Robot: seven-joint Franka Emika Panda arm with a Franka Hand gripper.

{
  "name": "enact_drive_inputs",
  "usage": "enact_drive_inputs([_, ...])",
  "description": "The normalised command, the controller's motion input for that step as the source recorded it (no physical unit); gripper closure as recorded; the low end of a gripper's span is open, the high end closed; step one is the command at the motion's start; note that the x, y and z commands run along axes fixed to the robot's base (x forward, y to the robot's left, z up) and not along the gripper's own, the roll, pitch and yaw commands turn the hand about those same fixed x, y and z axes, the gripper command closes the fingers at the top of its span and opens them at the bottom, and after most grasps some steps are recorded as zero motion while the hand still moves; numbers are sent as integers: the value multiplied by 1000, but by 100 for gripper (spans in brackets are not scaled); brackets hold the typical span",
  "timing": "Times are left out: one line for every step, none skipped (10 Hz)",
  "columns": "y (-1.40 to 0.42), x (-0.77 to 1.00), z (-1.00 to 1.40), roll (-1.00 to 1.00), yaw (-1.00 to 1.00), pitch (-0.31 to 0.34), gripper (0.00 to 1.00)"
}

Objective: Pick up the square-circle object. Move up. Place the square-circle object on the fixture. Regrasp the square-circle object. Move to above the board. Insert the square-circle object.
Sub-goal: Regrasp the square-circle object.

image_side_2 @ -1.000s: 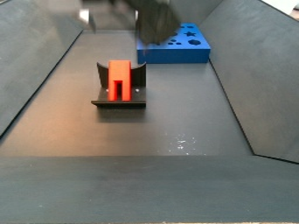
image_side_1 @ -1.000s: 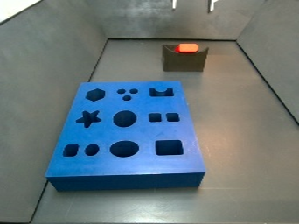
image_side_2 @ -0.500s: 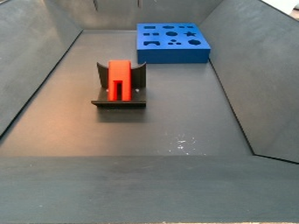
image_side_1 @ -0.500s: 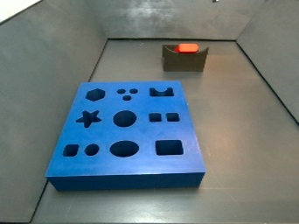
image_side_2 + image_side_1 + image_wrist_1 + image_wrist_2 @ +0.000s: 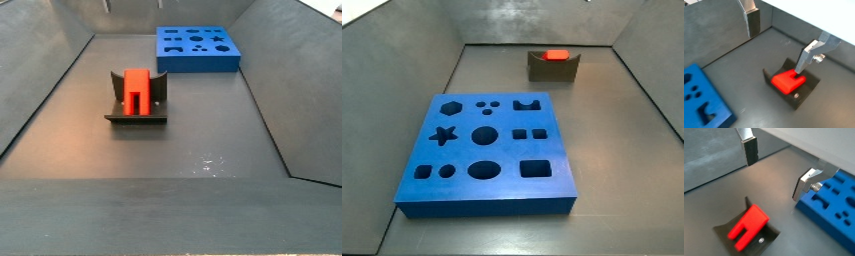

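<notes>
My gripper should next grab the red square-circle object by its wide block end to insert the object into the blue board (image 5: pixel 486 150).
The red U-shaped object (image 5: pixel 138 90) rests in the notch of the dark fixture (image 5: pixel 134 118), its two prongs showing in a wrist view (image 5: pixel 749 226). It also shows in a side view (image 5: pixel 555 55) on the fixture (image 5: pixel 552 70), and in a wrist view (image 5: pixel 787 81). My gripper (image 5: pixel 779 40) hangs high above the floor, open and empty, with the object below and to one side of it. In a wrist view (image 5: pixel 776 170) nothing is between the fingers (image 5: pixel 749 150). The blue board (image 5: pixel 486 150) lies flat on the floor apart from the fixture.
Grey sloping walls (image 5: pixel 40 80) enclose the dark floor on all sides. The board also shows in a side view (image 5: pixel 197 48) at the far end, and in both wrist views (image 5: pixel 701 100) (image 5: pixel 831 203). The fixture's base plate (image 5: pixel 804 92) sits away from the walls.
My gripper has risen: one second ago it showed at the top of both side views, and now it is almost wholly out of them. The red object stays on the fixture.
</notes>
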Motion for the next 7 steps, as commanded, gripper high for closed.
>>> enact_drive_inputs([-20,-11,1,1000,13,9,0])
enact_drive_inputs([-17,-8,9,1000,16,12,0])
enact_drive_inputs([-17,-5,13,1000,17,18,0])
enact_drive_inputs([-21,6,5,1000,19,21,0])
enact_drive_inputs([-21,18,-8,1000,22,27,0])
enact_drive_inputs([-24,37,-13,1000,27,38,0])
enact_drive_inputs([-25,45,-11,1000,29,45,0])
